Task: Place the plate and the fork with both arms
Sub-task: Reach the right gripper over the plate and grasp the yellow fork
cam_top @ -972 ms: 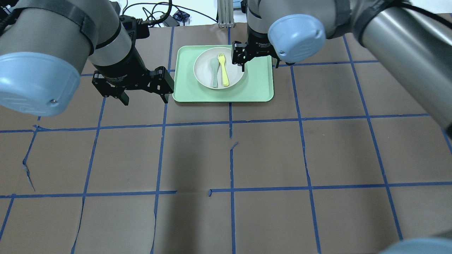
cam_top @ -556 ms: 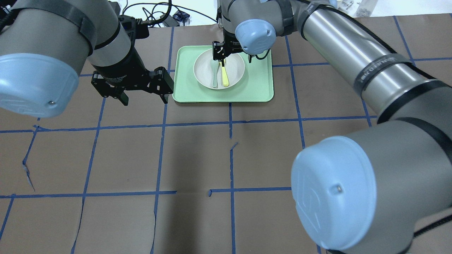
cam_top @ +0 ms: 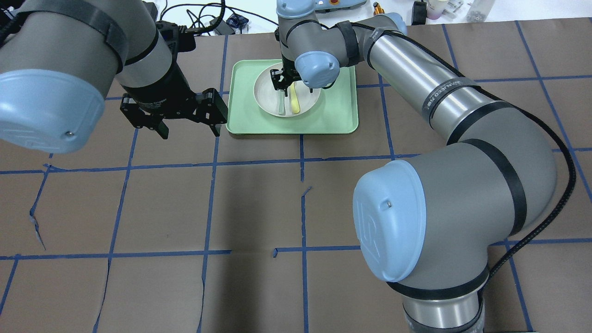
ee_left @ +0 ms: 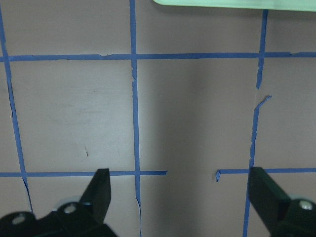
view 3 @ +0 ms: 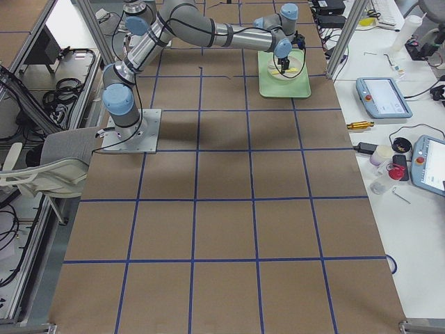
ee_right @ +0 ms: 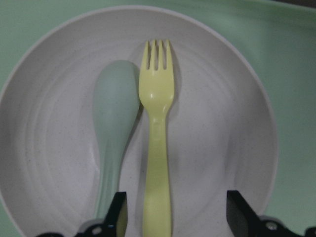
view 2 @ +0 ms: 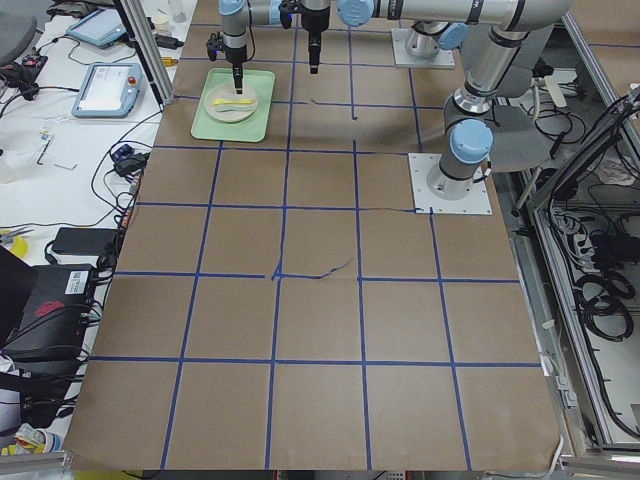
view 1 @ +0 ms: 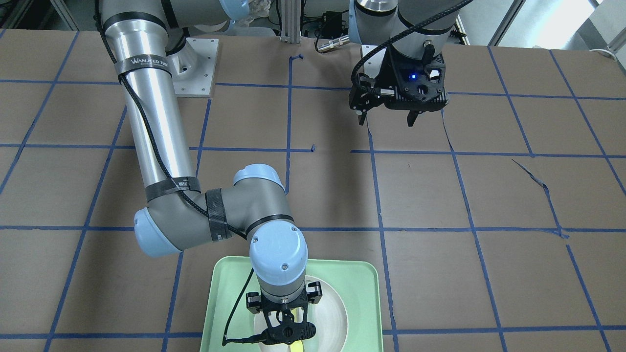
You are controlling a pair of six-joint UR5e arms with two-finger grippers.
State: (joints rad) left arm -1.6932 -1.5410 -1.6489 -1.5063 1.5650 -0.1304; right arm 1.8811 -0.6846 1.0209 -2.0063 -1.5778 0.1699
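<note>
I will grab the fork by its handle (ee_right: 157, 197) with my right gripper next, because the spoon's bowl crowds the fork's teeth.
The white plate (cam_top: 266, 95) sits on a mint-green tray (cam_top: 340, 111) at the far middle of the table. The pale-yellow fork (ee_right: 158, 123) and a grey-green spoon (ee_right: 114, 123) lie side by side in the plate (ee_right: 222, 123). My right gripper (cam_top: 283, 82) is open just above the plate. In the right wrist view its fingers (ee_right: 180, 217) stand either side of the fork's handle, not touching it. My left gripper (cam_top: 190, 133) is open and empty, hovering over the table just left of the tray. It also shows in the front view (view 1: 386, 120).
The table is brown paper with a blue tape grid, torn in places. The tray's near edge (ee_left: 232, 2) shows at the top of the left wrist view. Cables and devices lie beyond the far table edge. My right arm's elbow (cam_top: 444, 208) looms over the near right.
My right gripper moved from the tray's right side leftward to over the plate and came down around the fork's handle. The left arm has not moved.
</note>
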